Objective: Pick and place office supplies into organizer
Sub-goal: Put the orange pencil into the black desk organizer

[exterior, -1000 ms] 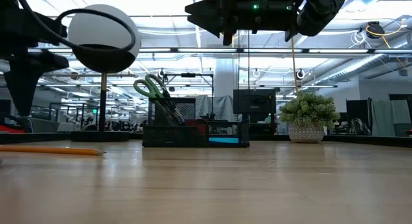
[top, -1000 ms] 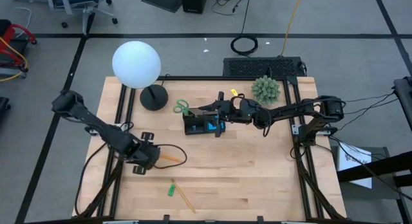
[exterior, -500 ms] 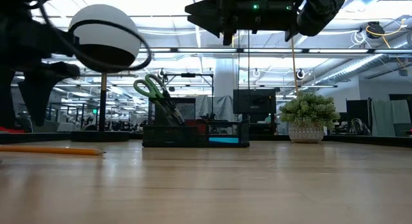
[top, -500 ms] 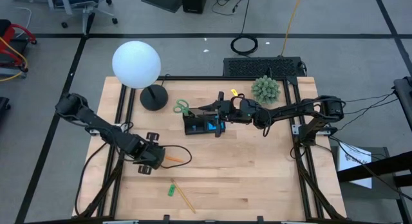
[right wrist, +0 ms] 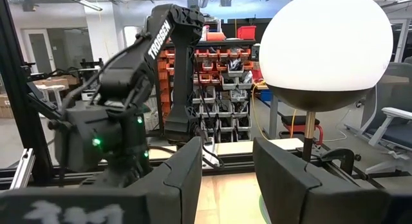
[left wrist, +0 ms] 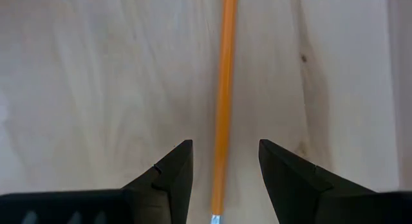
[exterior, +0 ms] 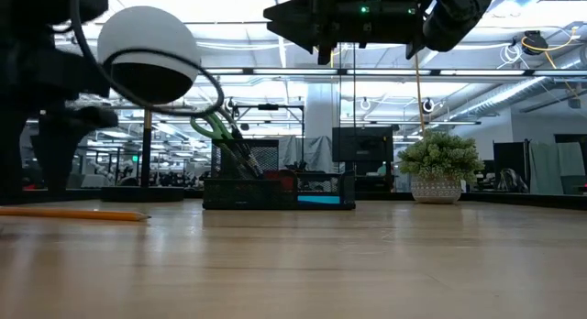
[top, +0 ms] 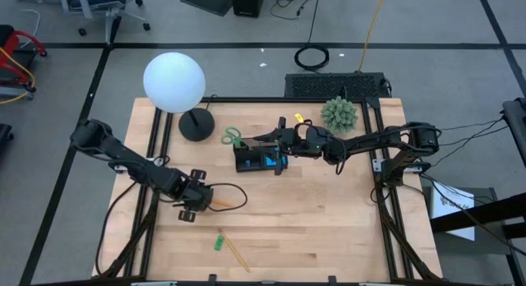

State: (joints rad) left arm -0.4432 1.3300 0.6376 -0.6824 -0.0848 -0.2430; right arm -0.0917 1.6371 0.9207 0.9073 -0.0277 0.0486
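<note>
The orange pencil needs to go into the black organizer (top: 261, 160), so my left gripper should next grab the pencil by its long painted body (top: 222, 202) to place it there.
My left gripper (top: 197, 202) (left wrist: 222, 166) is open and points down over the orange pencil (top: 219, 202) (left wrist: 224, 102). The pencil lies flat on the table between the two fingertips, along the gap, and neither finger touches it. The black organizer (top: 261, 160) (exterior: 280, 192) stands mid-table, with the green-handled scissors (top: 232, 138) (exterior: 215, 125) leaning out of it and a blue pad (top: 272, 161) inside. My right gripper (top: 282, 140) (right wrist: 225, 163) hovers open above the organizer. A yellow pencil (top: 237, 253) and a small green piece (top: 219, 242) lie near the table's near edge.
A lamp with a white globe (top: 174, 82) and a black round base (top: 196, 124) stands at the far left of the table. A green spiky plant (top: 339, 113) (exterior: 438, 168) sits far right. A cable loops beside my left gripper. Bare wood lies to the right and near side.
My left gripper has moved a little toward the table's right edge, closer to the orange pencil, and come lower. The right arm and the items on the table have kept still.
</note>
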